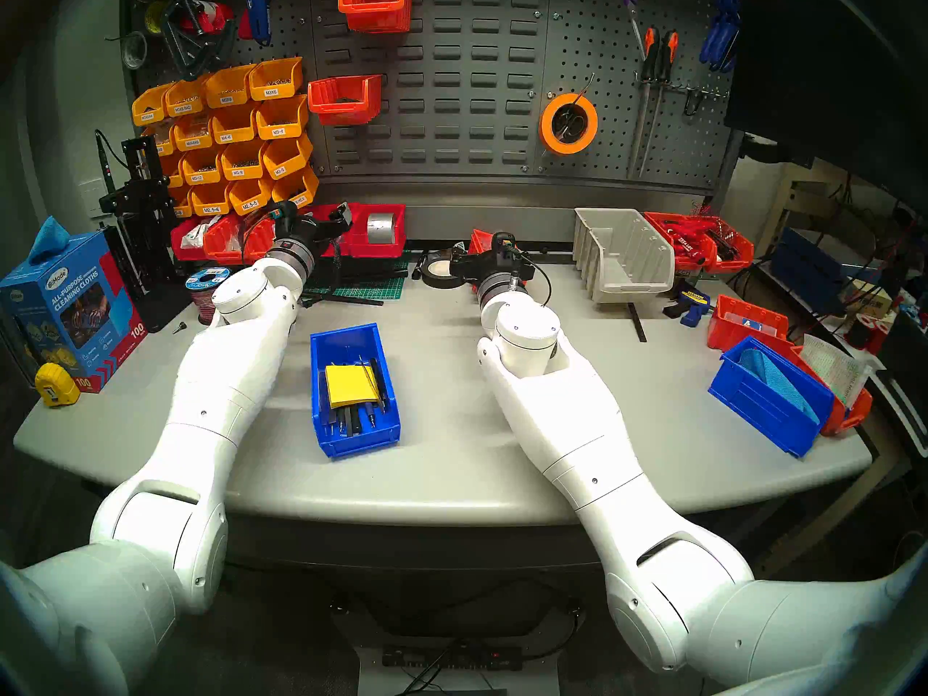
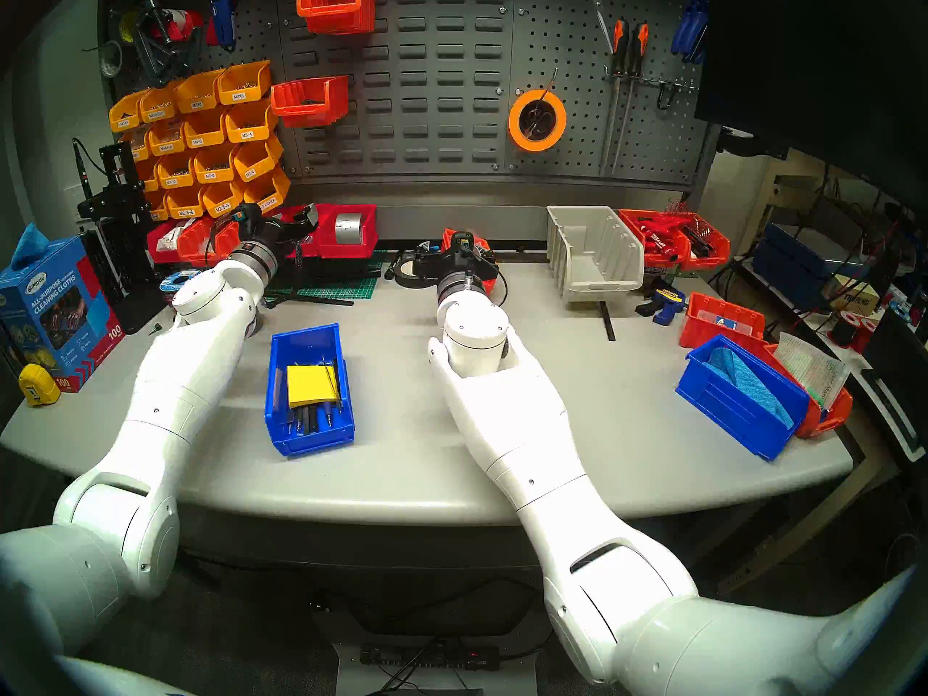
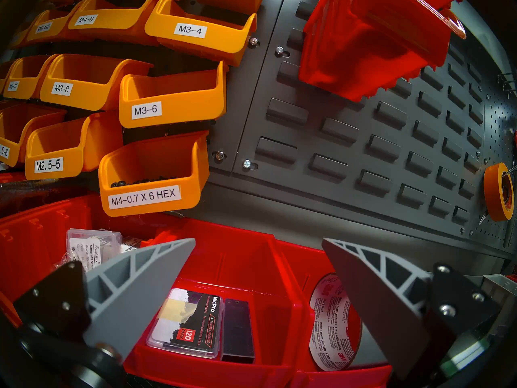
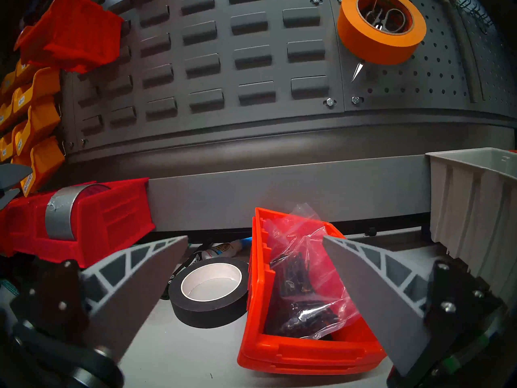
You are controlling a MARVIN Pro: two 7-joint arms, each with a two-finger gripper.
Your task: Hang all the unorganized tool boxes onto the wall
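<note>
My right gripper takes hold of the red-orange tool box by its bare side next, since the plastic bag lies inside the tool box and leaves that side's rim clear.
A blue tool box with a yellow notepad and pens sits mid-table between my arms. A second blue box holding a blue cloth leans on red-orange boxes at the right. Two red-orange boxes hang on the dark grey louvred wall. My left gripper is open above a red box holding a blade pack, at the wall's foot. My right gripper is open just in front of a red-orange box holding a plastic bag.
Labelled yellow-orange bins fill the wall's left. A black tape roll lies left of the right gripper. A grey bin and red boxes of tools stand back right. A cleaning-cloth box stands far left.
</note>
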